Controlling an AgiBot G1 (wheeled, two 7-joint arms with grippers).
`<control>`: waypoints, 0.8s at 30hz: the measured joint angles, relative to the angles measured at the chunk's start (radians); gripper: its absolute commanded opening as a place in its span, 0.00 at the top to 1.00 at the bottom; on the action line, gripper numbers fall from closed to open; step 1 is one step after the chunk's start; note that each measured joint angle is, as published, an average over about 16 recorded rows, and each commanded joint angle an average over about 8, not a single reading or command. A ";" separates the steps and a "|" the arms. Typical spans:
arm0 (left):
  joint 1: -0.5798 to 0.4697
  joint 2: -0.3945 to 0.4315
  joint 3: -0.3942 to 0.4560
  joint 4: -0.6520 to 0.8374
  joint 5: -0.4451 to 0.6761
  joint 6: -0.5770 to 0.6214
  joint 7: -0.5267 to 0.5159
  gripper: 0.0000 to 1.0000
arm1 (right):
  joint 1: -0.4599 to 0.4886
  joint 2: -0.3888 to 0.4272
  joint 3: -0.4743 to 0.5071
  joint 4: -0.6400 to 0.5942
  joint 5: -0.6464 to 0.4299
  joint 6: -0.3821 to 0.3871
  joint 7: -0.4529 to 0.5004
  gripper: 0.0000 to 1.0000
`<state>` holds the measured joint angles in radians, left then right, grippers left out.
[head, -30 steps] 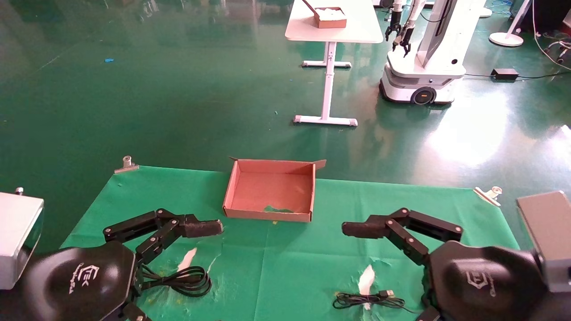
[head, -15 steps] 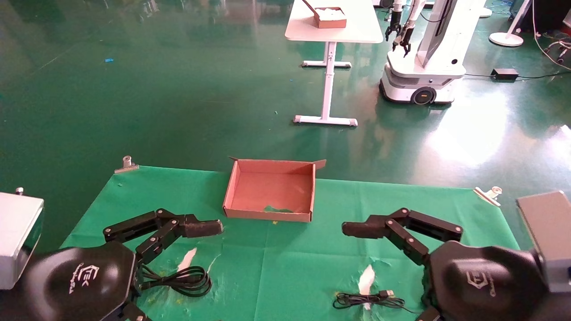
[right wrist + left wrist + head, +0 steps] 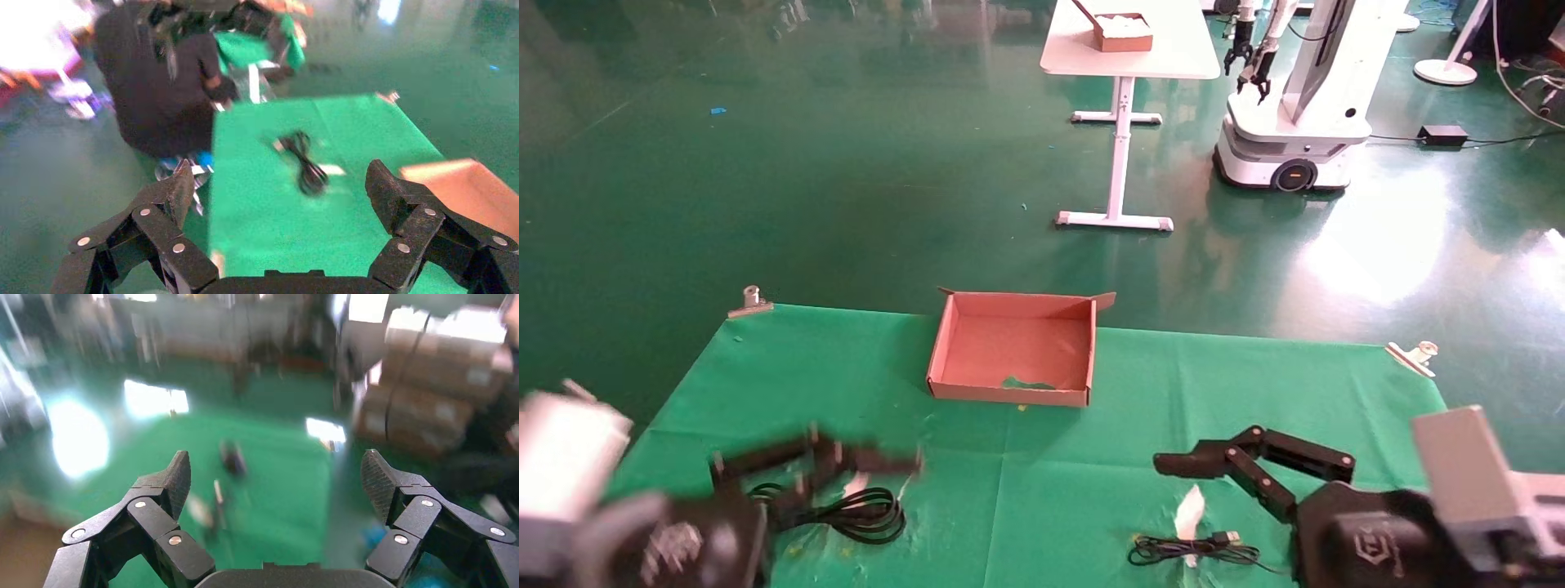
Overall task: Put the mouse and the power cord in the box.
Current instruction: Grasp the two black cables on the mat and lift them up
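Note:
My right gripper should next grab the cable by its bundled middle, since the cable is narrow beside its USB plug and its loops spread slack.
The box, a shallow brown cardboard tray, sits empty at the far middle of the green cloth and shows again as the box. The power cord lies coiled at the near left, just below my left gripper, which is open and empty. The same power cord shows in the right wrist view. The mouse's thin cable with USB plug lies near right. The mouse appears only as a blurred dark oval in the left wrist view. My right gripper hangs open and empty above that cable.
Metal clips pin the cloth at the far corners. White torn patches mark the cloth. Beyond the table stand a white table and another robot on the green floor.
Both arms have dropped. The left one is blurred in motion. The box, cord and cable have not moved.

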<state>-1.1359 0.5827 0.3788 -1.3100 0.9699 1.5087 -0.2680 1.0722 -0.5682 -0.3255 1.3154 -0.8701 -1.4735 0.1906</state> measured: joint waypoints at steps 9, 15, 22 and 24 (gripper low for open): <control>-0.167 0.037 0.173 -0.022 0.429 0.024 -0.164 0.00 | 0.043 0.021 -0.064 0.020 -0.201 0.024 0.052 0.00; -0.247 0.079 0.238 -0.020 0.595 0.038 -0.225 0.00 | 0.066 0.011 -0.085 0.013 -0.266 0.034 0.088 0.00; -0.279 0.113 0.278 -0.012 0.706 0.029 -0.251 0.00 | 0.068 0.001 -0.084 0.007 -0.285 0.043 0.098 0.00; -0.284 0.131 0.293 -0.007 0.743 0.017 -0.260 0.00 | 0.067 0.001 -0.085 0.007 -0.285 0.045 0.098 0.00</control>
<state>-1.4194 0.7137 0.6717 -1.3168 1.7133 1.5257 -0.5278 1.1390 -0.5668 -0.4101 1.3221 -1.1548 -1.4281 0.2882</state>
